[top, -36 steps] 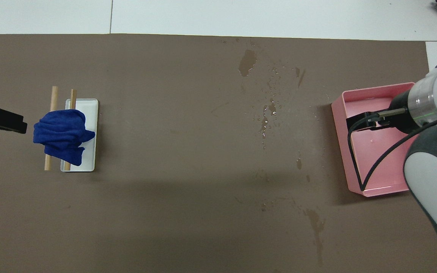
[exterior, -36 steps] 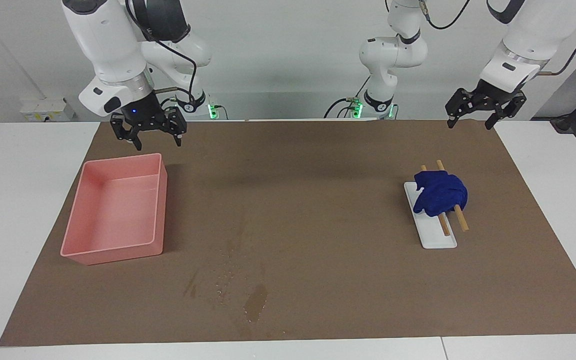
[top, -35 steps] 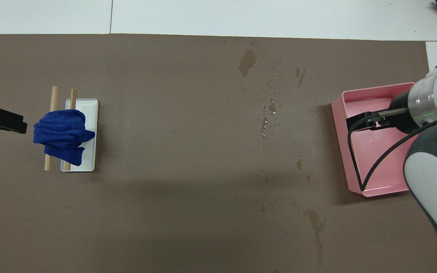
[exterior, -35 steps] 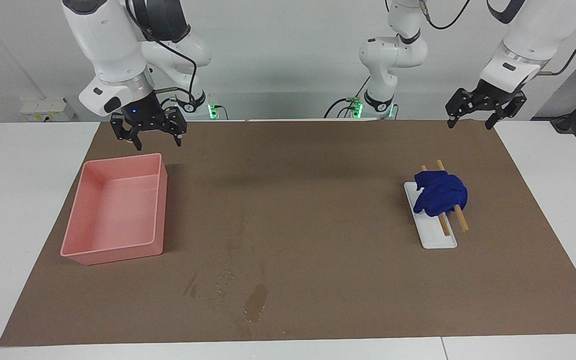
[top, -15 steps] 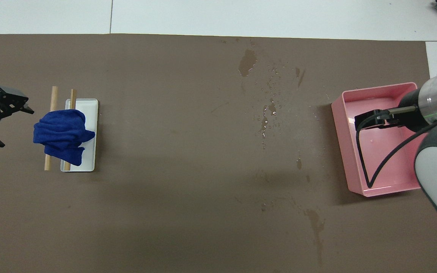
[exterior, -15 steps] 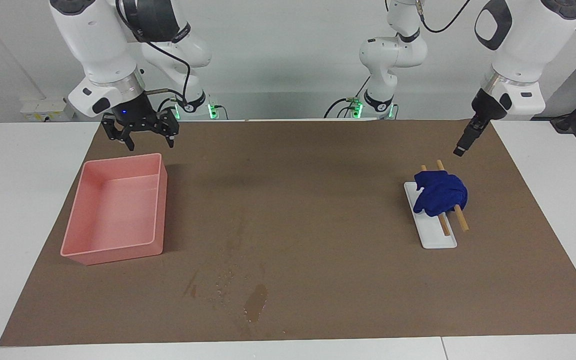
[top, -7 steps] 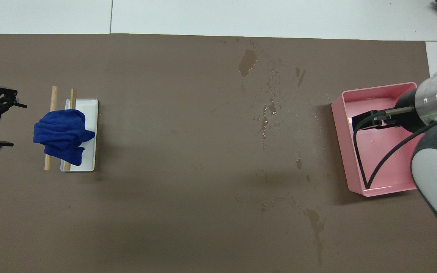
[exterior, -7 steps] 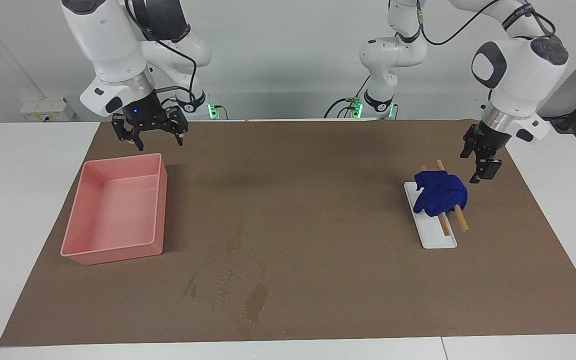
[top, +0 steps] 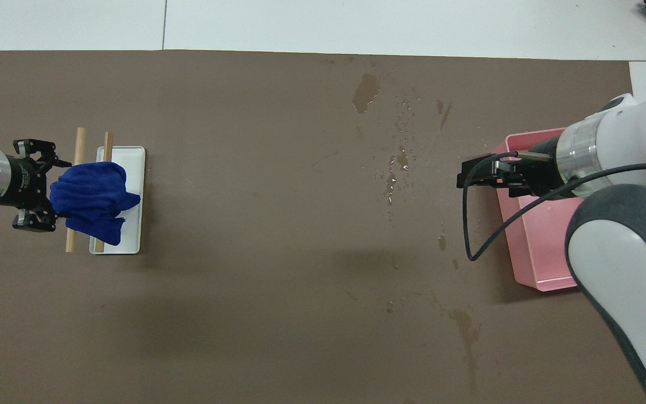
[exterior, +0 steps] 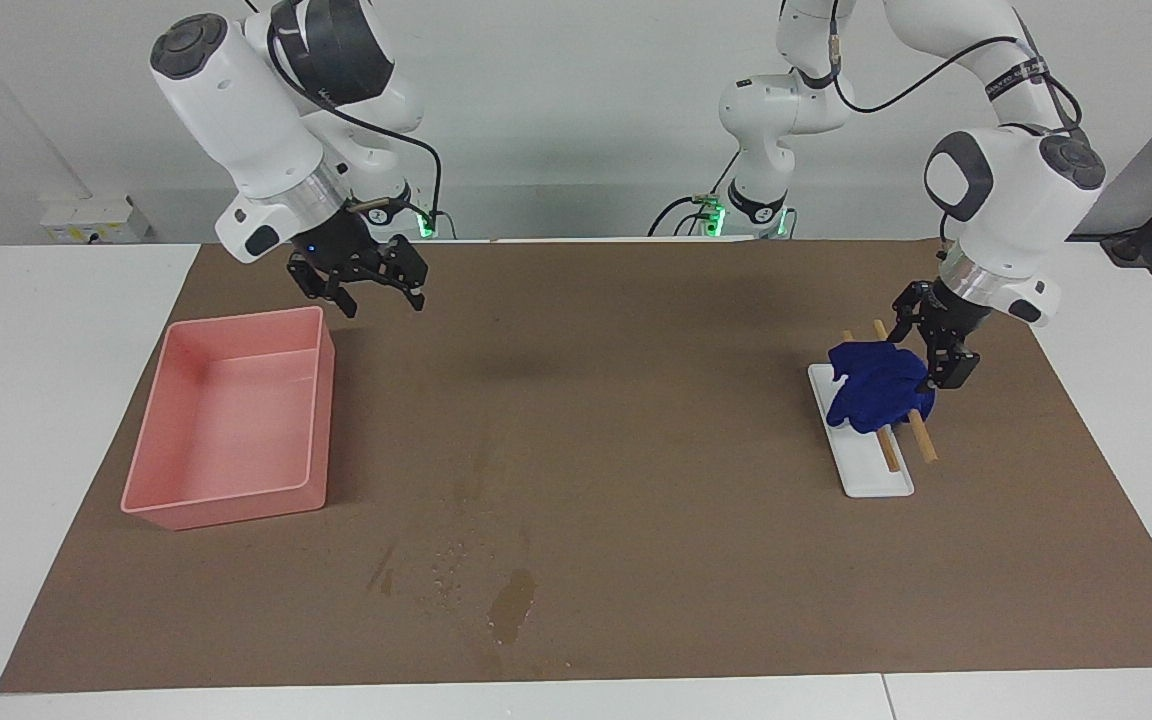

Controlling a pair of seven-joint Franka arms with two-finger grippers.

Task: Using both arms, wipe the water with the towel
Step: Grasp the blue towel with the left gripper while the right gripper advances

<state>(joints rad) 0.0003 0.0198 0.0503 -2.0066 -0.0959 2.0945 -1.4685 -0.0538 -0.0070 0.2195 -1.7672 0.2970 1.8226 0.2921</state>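
The wooden sticks run under the middle of the towel (exterior: 879, 387). My left gripper next needs to grab the towel's bunched edge that bulges past the sticks, to wipe the water.
The blue towel (exterior: 879, 387) (top: 92, 201) lies bunched over two wooden sticks on a white tray (exterior: 874, 477) (top: 133, 168), toward the left arm's end of the table. My left gripper (exterior: 927, 351) (top: 47, 188) is down at the towel's edge, open, one finger on each side of the bunched cloth. The water (exterior: 510, 604) (top: 365, 92) is a dark patch with droplets (top: 398, 163) on the brown mat, farther from the robots than the towel. My right gripper (exterior: 383, 301) (top: 473, 174) hangs open and holds nothing, over the mat beside the pink tub.
A pink tub (exterior: 236, 506) (top: 503, 220) stands toward the right arm's end of the table. The sticks (exterior: 922, 441) (top: 80, 140) jut past the tray. More dark streaks (top: 467, 331) mark the mat nearer to the robots. White tabletop borders the brown mat (exterior: 636, 400).
The left gripper has turned and come down from above the mat to the towel's edge. The right gripper has swung from over the tub's rim toward the table's middle.
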